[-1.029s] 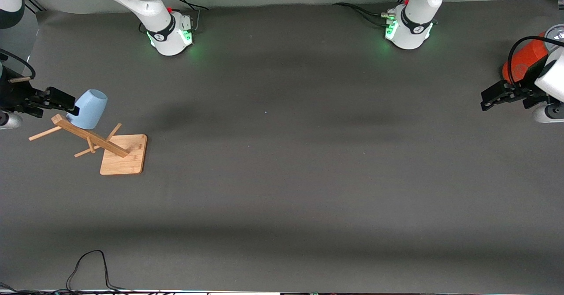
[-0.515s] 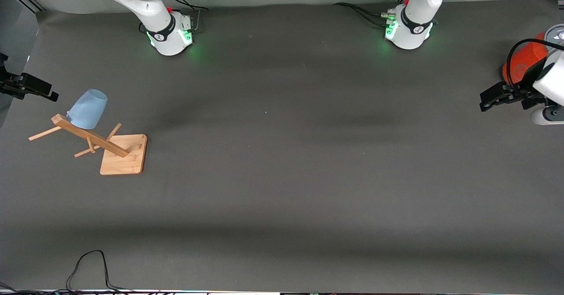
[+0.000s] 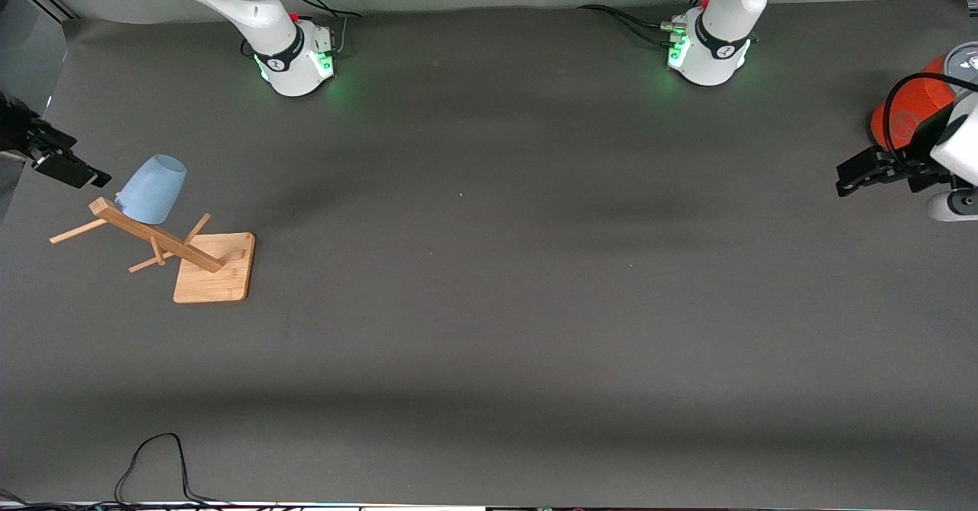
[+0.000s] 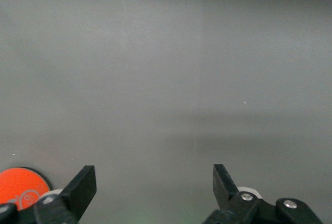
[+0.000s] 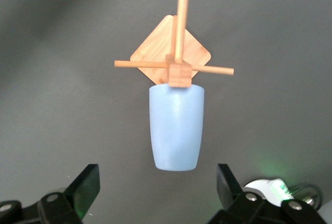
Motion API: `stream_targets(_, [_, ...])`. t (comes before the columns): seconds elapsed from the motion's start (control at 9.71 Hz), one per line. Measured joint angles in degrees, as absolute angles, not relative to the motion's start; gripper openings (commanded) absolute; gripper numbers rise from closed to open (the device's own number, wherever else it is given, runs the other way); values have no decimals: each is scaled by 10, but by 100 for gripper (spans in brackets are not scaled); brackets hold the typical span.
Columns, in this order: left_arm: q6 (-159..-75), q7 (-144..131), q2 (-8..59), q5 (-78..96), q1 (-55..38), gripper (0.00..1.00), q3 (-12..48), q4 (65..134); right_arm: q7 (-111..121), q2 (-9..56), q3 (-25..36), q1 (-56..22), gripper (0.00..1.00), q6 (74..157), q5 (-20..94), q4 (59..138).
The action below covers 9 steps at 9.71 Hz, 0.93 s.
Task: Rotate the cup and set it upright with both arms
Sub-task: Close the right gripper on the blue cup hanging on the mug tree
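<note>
I will reach the cup with my right gripper and grab it by its free-hanging body (image 3: 155, 186), because the post and pegs of the rack crowd the opening of the cup.
The pale blue cup (image 3: 153, 189) hangs mouth-first on a peg of a wooden rack (image 3: 214, 268) at the right arm's end of the table, its closed base pointing up and outward. My right gripper (image 3: 75, 169) is open and empty beside the cup, a short gap from it. In the right wrist view the cup (image 5: 176, 130) lies ahead of the open right gripper (image 5: 155, 180), not between the fingers, with the rack (image 5: 179, 53) past it. My left gripper (image 3: 846, 181) waits open and empty at the left arm's end; in its wrist view the left gripper (image 4: 154, 177) frames only bare mat.
A large orange-red canister (image 3: 909, 106) with a grey lid stands beside the left gripper and shows in the left wrist view (image 4: 23, 182). A black cable (image 3: 153, 457) loops at the table's edge nearest the camera. The dark mat (image 3: 489, 266) covers the table.
The right gripper was at the cup's base a second ago, drew back toward the table's end, and now has come partly back toward the cup. The cup stays on the peg. The left gripper barely shifted.
</note>
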<state>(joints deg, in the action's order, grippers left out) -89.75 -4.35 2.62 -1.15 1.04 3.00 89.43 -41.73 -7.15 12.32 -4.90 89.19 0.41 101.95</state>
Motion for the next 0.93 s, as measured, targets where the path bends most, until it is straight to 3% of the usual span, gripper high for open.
stream_targets(0.93, [-899, -43, 49, -11, -1, 100, 37, 870, -445, -98, 142, -48, 100, 1051, 3, 1213])
